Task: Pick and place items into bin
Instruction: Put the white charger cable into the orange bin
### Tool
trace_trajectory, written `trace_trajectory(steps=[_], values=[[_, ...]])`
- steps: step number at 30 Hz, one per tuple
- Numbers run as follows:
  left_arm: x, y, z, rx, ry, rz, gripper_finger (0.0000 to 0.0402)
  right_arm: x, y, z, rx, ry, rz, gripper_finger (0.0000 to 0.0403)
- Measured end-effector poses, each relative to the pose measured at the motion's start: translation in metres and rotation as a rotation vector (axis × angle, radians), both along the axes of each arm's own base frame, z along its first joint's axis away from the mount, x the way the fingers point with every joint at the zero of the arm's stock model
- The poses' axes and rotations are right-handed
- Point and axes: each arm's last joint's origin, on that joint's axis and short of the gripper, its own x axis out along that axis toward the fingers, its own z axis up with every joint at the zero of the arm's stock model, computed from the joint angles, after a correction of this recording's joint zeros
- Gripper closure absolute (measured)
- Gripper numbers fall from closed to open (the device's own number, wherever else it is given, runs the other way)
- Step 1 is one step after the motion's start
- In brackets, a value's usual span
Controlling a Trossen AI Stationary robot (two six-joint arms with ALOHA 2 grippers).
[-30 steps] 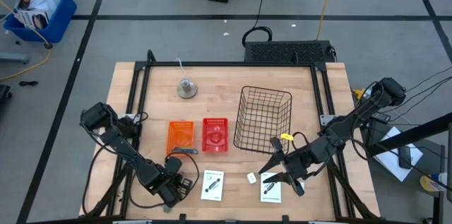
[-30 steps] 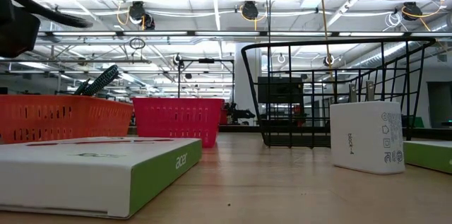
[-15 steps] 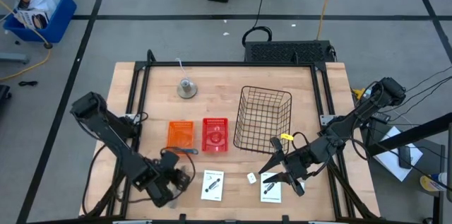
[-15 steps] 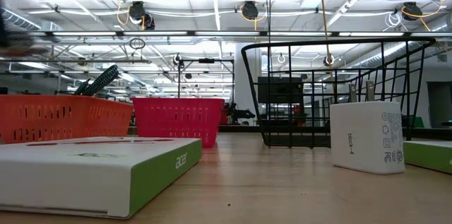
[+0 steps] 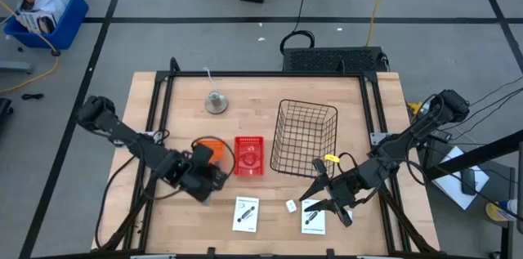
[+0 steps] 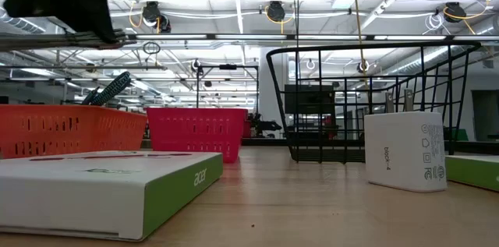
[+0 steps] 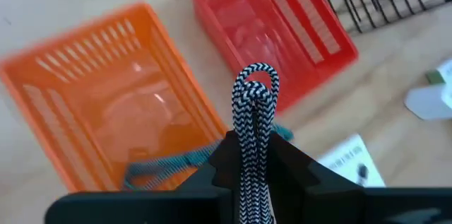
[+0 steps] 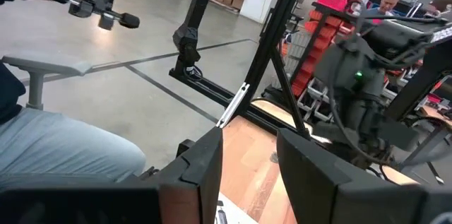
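Observation:
The braided cord hangs above and short of the orange bin's near edge, so it is too early to open my left gripper. I should keep hold of the cord and move it about 8 cm across, over the orange bin, first.
My left gripper hangs above and just short of the near edge of the orange bin, shut on a folded black-and-white braided cord. A teal braided cord rests over that bin's near rim. Two white cards and a tiny white block lie flat near the table's front edge. My right gripper waits above the right card, pointing level, open and with nothing between its fingers. My left gripper pinches the braided cord between its two fingers, just below the cord's folded loop end. At least two strands lie side by side in the hold. The fingers slant down from the near left. The loop sticks out past the fingertips, clear of the bin and table.
A red bin stands right of the orange one, then a black wire basket. A round grey bell-like object sits at the far side. In the low view a white-and-green box and a white block stand close.
My left gripper has risen from the table's near left edge and swung toward the far side, to just short of the orange bin's near edge, turning as it went. It stays shut on the braided cord, which is lifted clear of the table.

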Motion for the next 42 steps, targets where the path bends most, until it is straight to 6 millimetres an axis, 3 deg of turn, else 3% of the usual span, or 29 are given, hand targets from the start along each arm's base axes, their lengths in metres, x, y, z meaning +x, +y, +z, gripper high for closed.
trace_trajectory(steps=[7,12,17,25,33,42], values=[[-0.01,0.033,0.008,0.07,0.104,0.102,0.0348,0.0,-0.001,-0.006,0.008,-0.021,0.0,0.0275],[-0.008,0.044,0.009,0.098,0.106,0.144,0.0355,0.0,-0.001,-0.005,0.007,-0.032,0.0,0.0275],[-0.009,0.051,0.009,0.128,0.129,0.18,0.0335,0.0,-0.001,-0.005,0.005,-0.032,0.0,0.0275],[-0.009,0.059,0.008,0.154,0.155,0.208,0.0356,0.0,-0.001,-0.005,0.002,-0.033,0.001,0.0275],[-0.01,0.06,0.008,0.163,0.165,0.212,0.032,0.0,-0.001,-0.005,0.001,-0.032,0.001,0.0275],[-0.009,0.06,0.009,0.168,0.159,0.209,0.0333,0.0,-0.001,-0.006,0.0,-0.031,0.001,0.0275]])
